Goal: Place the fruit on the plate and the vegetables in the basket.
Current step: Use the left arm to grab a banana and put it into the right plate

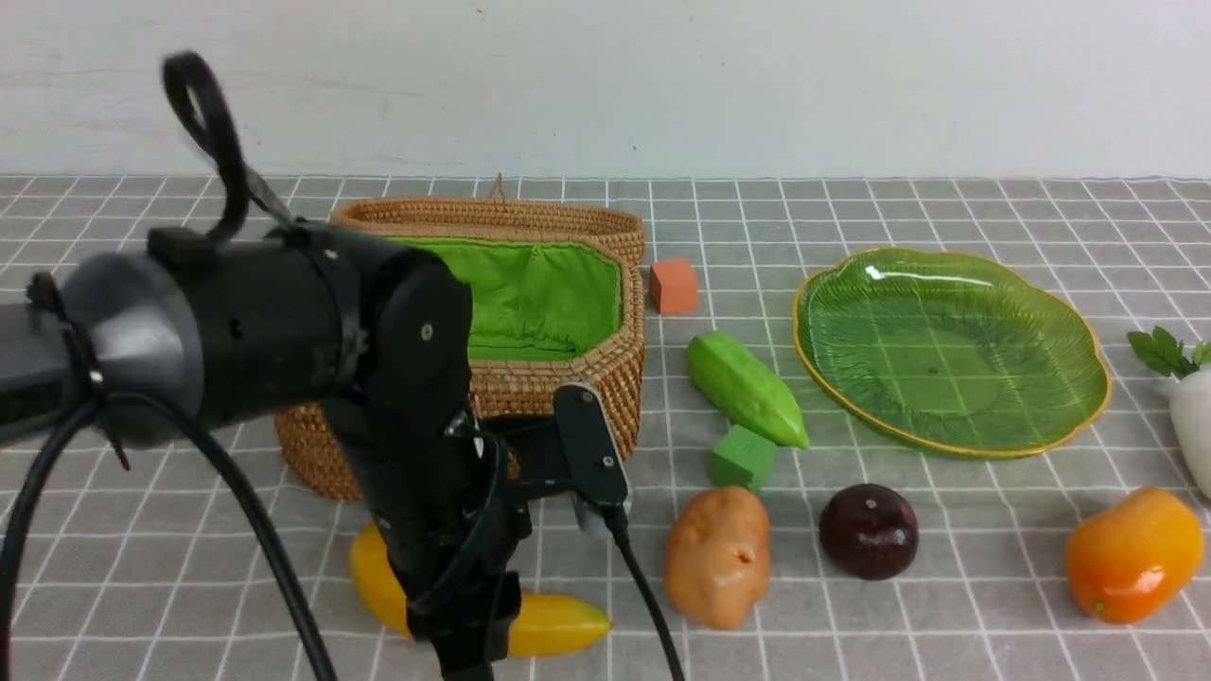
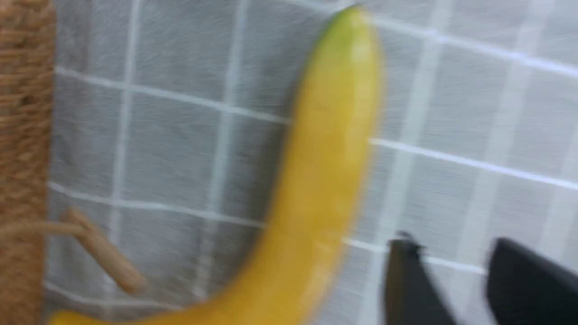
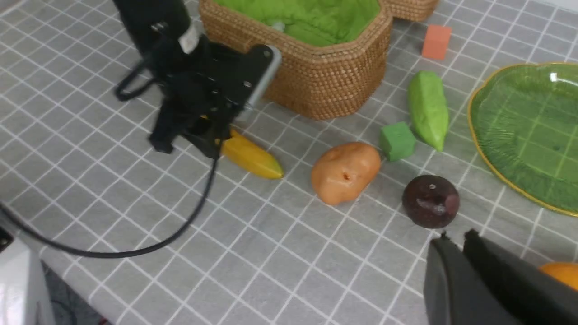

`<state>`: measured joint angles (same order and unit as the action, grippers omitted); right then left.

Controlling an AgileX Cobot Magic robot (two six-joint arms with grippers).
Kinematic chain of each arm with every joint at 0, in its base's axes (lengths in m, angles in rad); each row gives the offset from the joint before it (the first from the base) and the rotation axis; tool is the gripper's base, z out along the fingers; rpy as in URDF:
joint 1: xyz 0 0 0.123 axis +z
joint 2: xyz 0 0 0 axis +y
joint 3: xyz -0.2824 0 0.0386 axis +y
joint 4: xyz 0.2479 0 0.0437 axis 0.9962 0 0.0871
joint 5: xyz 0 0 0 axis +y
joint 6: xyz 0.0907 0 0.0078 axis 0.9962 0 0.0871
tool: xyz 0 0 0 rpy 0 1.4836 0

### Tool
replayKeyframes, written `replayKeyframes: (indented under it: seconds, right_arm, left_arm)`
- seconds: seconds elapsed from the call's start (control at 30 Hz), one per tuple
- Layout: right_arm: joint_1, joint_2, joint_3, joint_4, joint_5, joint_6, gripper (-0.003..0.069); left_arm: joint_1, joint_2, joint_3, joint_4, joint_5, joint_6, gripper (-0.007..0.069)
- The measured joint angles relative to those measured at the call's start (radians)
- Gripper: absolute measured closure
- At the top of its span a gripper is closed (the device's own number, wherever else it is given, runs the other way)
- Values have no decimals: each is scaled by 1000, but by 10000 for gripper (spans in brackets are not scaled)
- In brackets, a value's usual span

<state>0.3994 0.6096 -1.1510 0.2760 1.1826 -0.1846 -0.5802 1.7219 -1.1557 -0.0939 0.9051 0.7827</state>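
Observation:
The robot's left gripper should next grab the yellow banana (image 2: 325,171) around its middle (image 2: 304,233) to balance it, since its tapered ends are far apart.
The yellow banana (image 1: 553,624) lies on the cloth in front of the wicker basket (image 1: 568,378). My left gripper (image 3: 185,146) hangs low beside its middle. In the blurred left wrist view the left gripper (image 2: 451,262) is open with only cloth between its fingers, and the banana (image 2: 325,171) runs just beside it. The right gripper (image 3: 456,237) is shut and empty, high above the dark plum (image 3: 430,201), with the orange mango (image 3: 560,273) beside it. The green plate (image 1: 946,350) is empty. Potato (image 1: 716,556), green gourd (image 1: 747,388) and white radish (image 1: 1194,416) lie on the cloth.
The basket's lid (image 1: 530,219) stands open at the back, showing the green lining. A small orange cube (image 1: 673,286) and a small green cube (image 1: 743,457) sit between basket and plate. The left arm's cable (image 3: 135,248) trails across the cloth. A wall closes the far side.

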Motion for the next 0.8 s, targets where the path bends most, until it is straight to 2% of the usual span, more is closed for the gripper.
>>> replayKeyframes:
  seconds: [0.03,0.1,0.2,0.27,0.33,0.43,0.47,0.57,0.7,0.73,0.8]
  right_arm:
    - [0,0,0,8,4,0,606]
    - [0,0,0,19,15,0,606]
    - [0,0,0,25,17,0,606]
    - [0,0,0,25,17,0,606]
    - [0,0,0,26,17,0,606]
    - [0,0,0,31,19,0,606]
    - [0,0,0,32,20,0,606]
    - [0,0,0,32,20,0,606]
    - [0,0,0,18,21,19,606]
    - [0,0,0,-14,22,56,606]
    - [0,0,0,-85,22,119,606]
  left_arm:
    - [1,16,4,14,-29,1,207]
    - [1,50,7,36,-83,7,115]
    - [1,102,7,65,-148,31,60]
    - [1,138,8,94,-184,46,78]
    - [1,147,8,102,-189,48,138]
    - [0,148,8,109,-190,41,313]
    - [0,148,8,110,-191,36,336]
    - [-2,148,3,111,-179,16,321]
    - [-27,128,-52,119,-46,-94,321]
    - [-55,98,-93,119,12,-154,321]
    - [-108,53,-151,115,29,-207,321]
